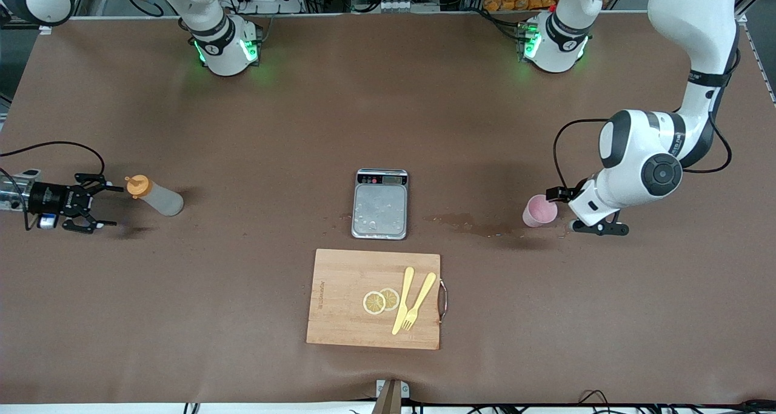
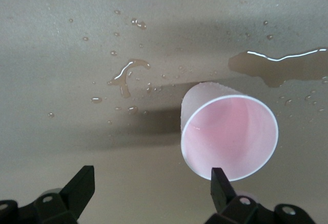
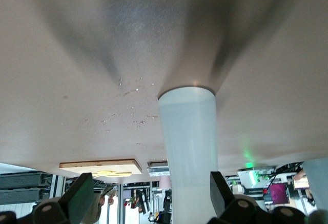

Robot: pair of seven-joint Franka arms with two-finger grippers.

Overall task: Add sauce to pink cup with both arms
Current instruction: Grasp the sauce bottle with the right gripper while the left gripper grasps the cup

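Observation:
I need to get the pink cup ready to receive the sauce, so next I should grab it by its rim with my left gripper.
The sauce bottle stands upright toward the right arm's end of the table, orange cap pointing up. My right gripper is low and open, with the bottle just ahead of one fingertip. In the right wrist view the bottle's whitish body stands ahead of the open right gripper, close to one finger. The pink cup stands upright toward the left arm's end. My left gripper is open beside it. In the left wrist view the cup sits by one finger of the left gripper, mostly outside the gap.
A grey scale sits mid-table. Nearer the camera lies a wooden cutting board with lemon slices and a yellow knife and fork. A wet spill lies between scale and cup, with droplets by the cup.

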